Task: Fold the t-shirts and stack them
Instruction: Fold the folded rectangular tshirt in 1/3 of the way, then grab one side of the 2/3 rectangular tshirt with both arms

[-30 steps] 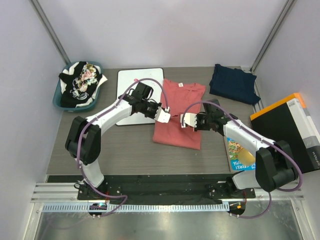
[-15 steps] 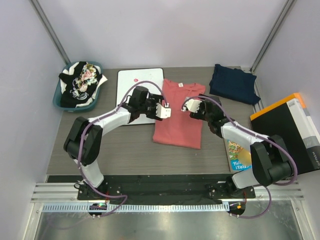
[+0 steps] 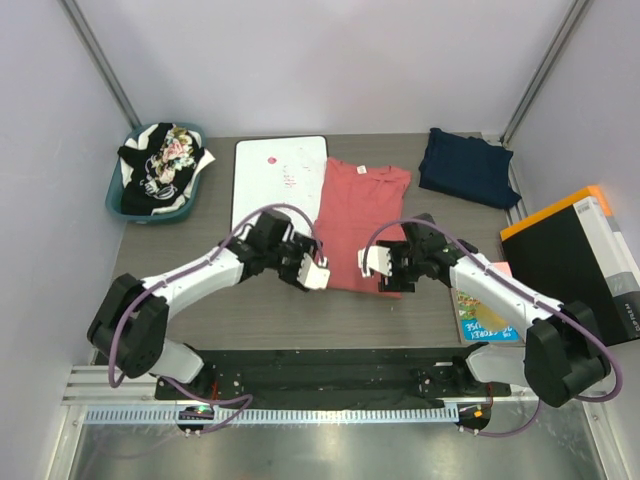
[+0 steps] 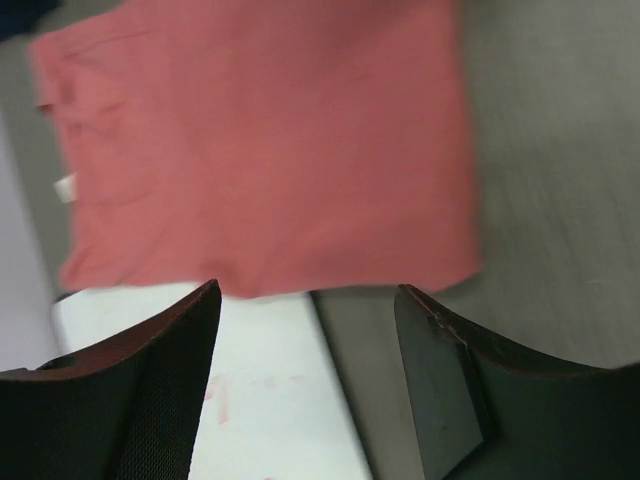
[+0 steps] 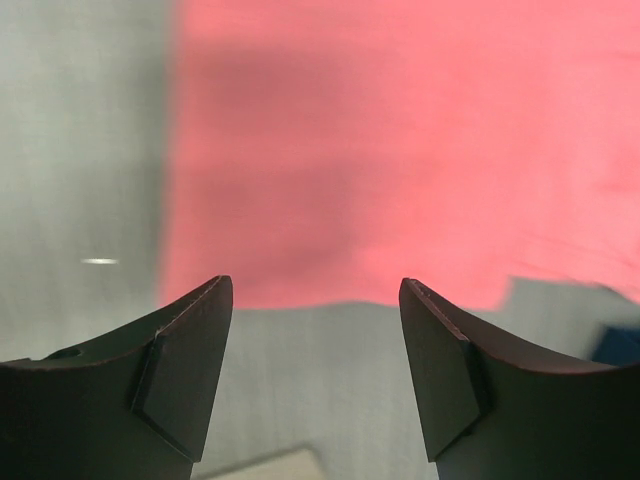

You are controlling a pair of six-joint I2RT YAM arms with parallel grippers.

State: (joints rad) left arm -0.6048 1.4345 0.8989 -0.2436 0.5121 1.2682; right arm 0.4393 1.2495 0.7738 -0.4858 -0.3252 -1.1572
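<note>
My right gripper grabs the near hem's corner point(image 3: 396, 293) opposite my left gripper's corner next, to fold the salmon t-shirt toward the collar point(image 3: 362, 170).
A salmon t-shirt point(image 3: 360, 215) lies flat mid-table as a long folded strip, collar at the far end. It fills the top of the left wrist view point(image 4: 270, 140) and the right wrist view point(image 5: 400, 130). My left gripper point(image 3: 316, 272) point(image 4: 308, 300) hangs open and empty at the shirt's near-left corner, over the table and the board's edge. My right gripper point(image 3: 376, 263) point(image 5: 315, 285) is open and empty just short of the near hem. A folded navy t-shirt point(image 3: 468, 167) lies at the back right. Black, white and floral t-shirts point(image 3: 165, 160) are heaped in a basket.
The teal basket point(image 3: 118, 205) stands at the back left. A white board with a black rim point(image 3: 275, 185) point(image 4: 250, 390) lies left of the salmon shirt. A black-and-orange box point(image 3: 585, 265) and a colourful booklet point(image 3: 480, 312) sit at the right.
Both grippers were shut at the shirt's middle; they have opened, let go of the cloth, and drawn back toward its near hem.
</note>
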